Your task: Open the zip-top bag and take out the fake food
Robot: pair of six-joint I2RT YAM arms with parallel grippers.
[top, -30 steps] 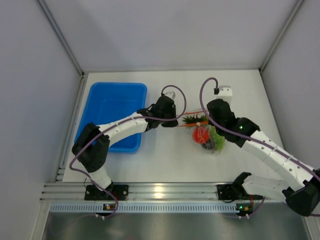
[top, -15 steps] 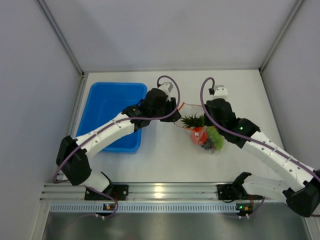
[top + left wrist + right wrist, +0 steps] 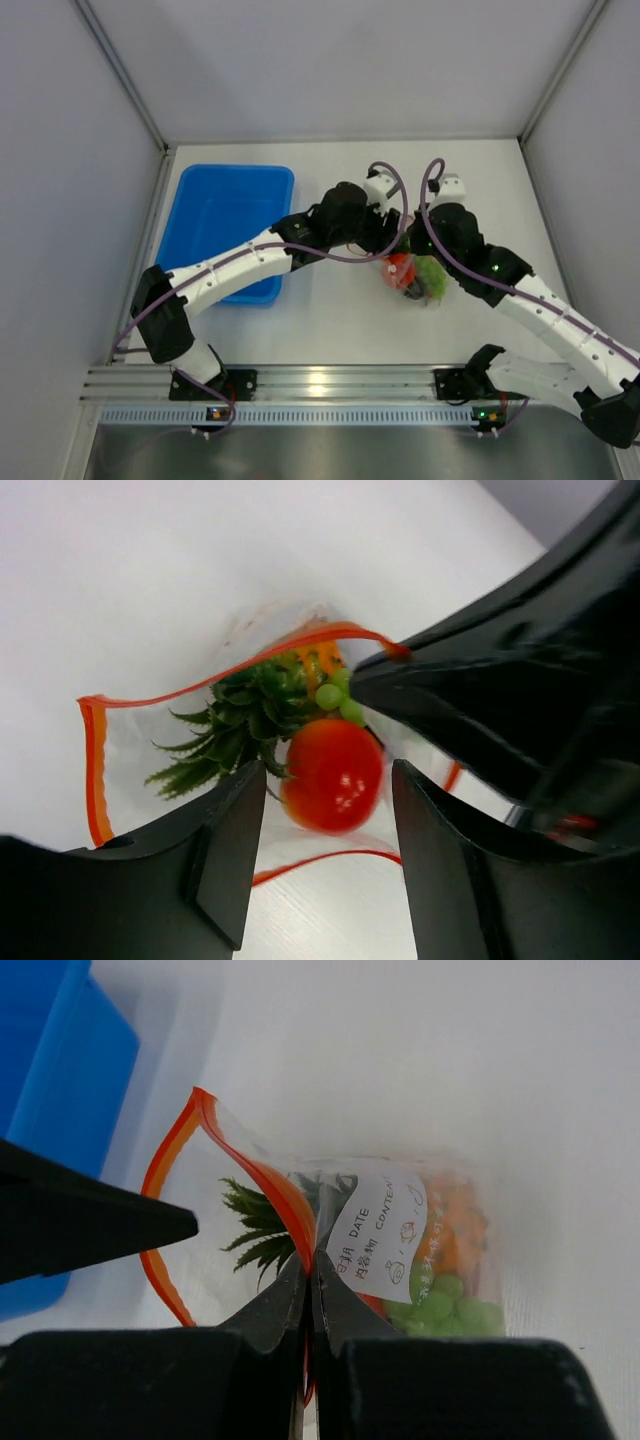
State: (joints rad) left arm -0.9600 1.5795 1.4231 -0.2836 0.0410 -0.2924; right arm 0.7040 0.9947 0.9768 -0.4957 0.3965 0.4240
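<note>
My left gripper reaches the green leafy piece (image 3: 235,725) next and grabs its leaves, which face the bag's opening, to take it out body-last.
The zip-top bag (image 3: 418,282) lies right of centre, its orange-red strip mouth pulled open. In the left wrist view the fake food shows inside the bag (image 3: 130,742): a red tomato (image 3: 333,775), a green leafy piece (image 3: 235,725) and small green balls (image 3: 338,700). My left gripper (image 3: 325,865) is open at the bag's mouth, with the tomato just beyond its fingertips and nothing between them. My right gripper (image 3: 311,1260) is shut on the bag's (image 3: 400,1222) upper zip edge and holds it up. From above, both grippers (image 3: 392,228) (image 3: 418,245) meet over the bag.
A blue tray (image 3: 232,232) sits to the left of the bag, and its corner (image 3: 60,1090) shows in the right wrist view. The left arm stretches across in front of the tray. White walls close in the table on three sides.
My left gripper has opened, let go of the bag's edge, and swung right to the bag's mouth. The right gripper has kept its hold and shifted slightly.
</note>
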